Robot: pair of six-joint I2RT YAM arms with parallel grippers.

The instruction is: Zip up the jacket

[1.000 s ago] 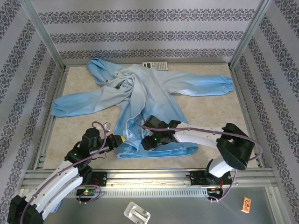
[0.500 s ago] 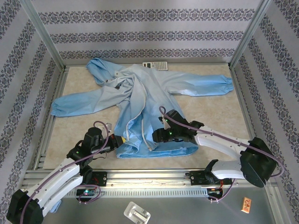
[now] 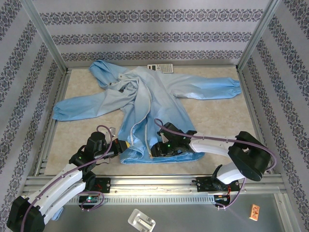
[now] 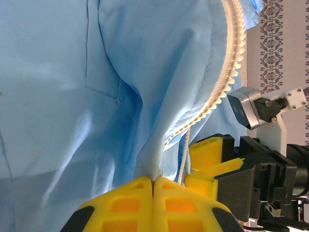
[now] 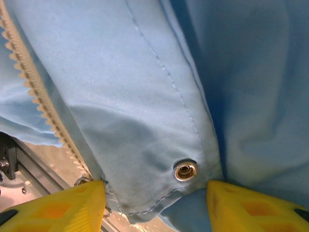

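The robot's right gripper needs to leave the zipper's bottom free to be joined and zipped, so it should next grab the jacket's hem corner at the metal eyelet (image 3: 151,155) (image 5: 186,170).
The light-blue jacket (image 3: 145,99) lies spread on the table, sleeves out to both sides, its pale zipper strip (image 3: 136,128) running down the open front. My left gripper (image 3: 124,145) is shut on a fold of the jacket's fabric (image 4: 145,145) at the lower left hem, the yellow fingers (image 4: 125,198) pressed together. My right gripper (image 3: 153,151) stands open at the hem beside the zipper's bottom. In the right wrist view its fingertips (image 5: 63,205) flank the jacket's hem corner (image 5: 145,145), which carries a metal eyelet (image 5: 186,170). Zipper teeth (image 5: 29,87) run along the left.
A calculator (image 3: 160,68) lies at the back edge, touching the jacket's shoulder. Aluminium rails (image 3: 154,182) frame the table. A metal bracket (image 3: 141,221) and an orange tag (image 3: 254,211) lie in front of the rail. The zipper's other half (image 4: 186,150) hangs beside my left fingers.
My right gripper swung out to the right half a second ago and has come back left and lower, onto the hem corner. The left gripper has held its grip unmoved.
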